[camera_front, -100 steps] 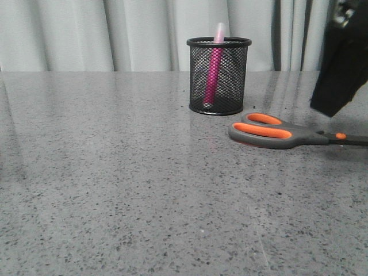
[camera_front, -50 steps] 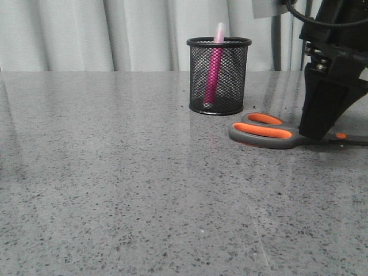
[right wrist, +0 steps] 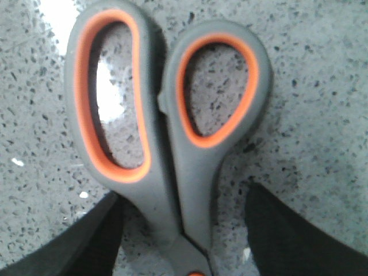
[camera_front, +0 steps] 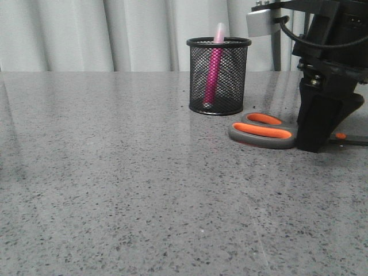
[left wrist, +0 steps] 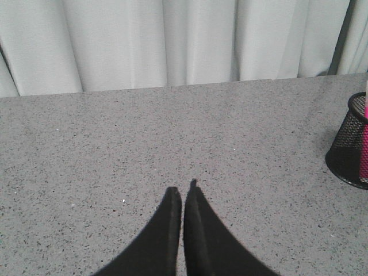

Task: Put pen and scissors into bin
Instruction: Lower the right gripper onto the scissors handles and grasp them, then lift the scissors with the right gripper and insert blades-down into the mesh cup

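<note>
The right gripper has one black finger on each side of the scissors' neck [right wrist: 179, 210], so it would hold the scissors if it closed now and should close on them.
The scissors [camera_front: 261, 130] lie flat on the grey table, grey handles lined in orange, handles toward the bin. My right gripper [camera_front: 315, 144] has come down over their neck, just behind the handles. In the right wrist view it [right wrist: 184, 198] is open, one black finger on each side of the scissors [right wrist: 172, 149], apart from them. The pen [camera_front: 214, 66], magenta with a pale cap, stands tilted inside the black mesh bin [camera_front: 218, 77], cap above the rim. My left gripper [left wrist: 183, 192] is shut and empty, hovering over bare table with the bin [left wrist: 349, 144] off to its side.
Pale curtains hang behind the table's far edge. The right arm's body and cables [camera_front: 322, 34] rise just right of the bin. The scissors' blades [camera_front: 351, 138] point off toward the right edge of the front view.
My right gripper has dropped from above right of the scissors onto their neck, settling slightly lower and leftward in the last half second. Pen, bin and scissors have not moved.
</note>
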Action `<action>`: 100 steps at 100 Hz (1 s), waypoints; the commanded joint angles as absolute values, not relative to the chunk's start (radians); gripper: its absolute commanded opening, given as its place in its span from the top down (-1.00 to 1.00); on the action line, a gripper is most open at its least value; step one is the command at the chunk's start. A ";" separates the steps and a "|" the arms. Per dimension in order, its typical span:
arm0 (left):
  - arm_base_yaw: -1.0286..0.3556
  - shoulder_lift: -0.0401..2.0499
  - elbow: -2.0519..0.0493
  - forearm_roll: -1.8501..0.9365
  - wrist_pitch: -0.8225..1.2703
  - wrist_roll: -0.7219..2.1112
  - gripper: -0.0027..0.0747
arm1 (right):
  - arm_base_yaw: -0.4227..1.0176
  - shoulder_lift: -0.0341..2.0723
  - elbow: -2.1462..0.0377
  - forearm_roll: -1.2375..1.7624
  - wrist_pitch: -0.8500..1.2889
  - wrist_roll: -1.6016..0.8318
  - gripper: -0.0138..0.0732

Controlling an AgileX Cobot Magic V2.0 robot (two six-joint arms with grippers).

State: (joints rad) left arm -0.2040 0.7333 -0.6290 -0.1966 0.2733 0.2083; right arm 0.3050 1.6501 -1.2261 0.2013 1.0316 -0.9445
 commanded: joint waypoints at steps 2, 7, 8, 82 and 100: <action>-0.201 0.728 -0.659 -0.211 0.196 0.200 0.98 | 0.308 1.631 -1.247 0.203 1.013 -0.957 -0.23; -0.201 0.728 -0.659 -0.211 0.196 0.200 0.98 | 0.308 1.631 -1.247 0.203 1.013 -0.957 -0.08; -0.201 0.728 -0.659 -0.211 0.196 0.200 0.98 | 0.308 1.631 -1.247 0.203 1.013 -0.957 -0.05; -0.201 0.728 -0.659 -0.211 0.196 0.200 0.98 | 0.243 1.423 -1.243 0.614 0.742 -0.962 0.86; -0.201 0.728 -0.659 -0.215 0.196 0.200 0.98 | 0.249 1.374 -1.243 0.853 0.423 -1.023 0.86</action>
State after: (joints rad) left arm -0.2040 0.7333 -0.6290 -0.1991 0.2716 0.2083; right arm 0.2508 1.4242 -1.2178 0.6836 0.6150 -0.9705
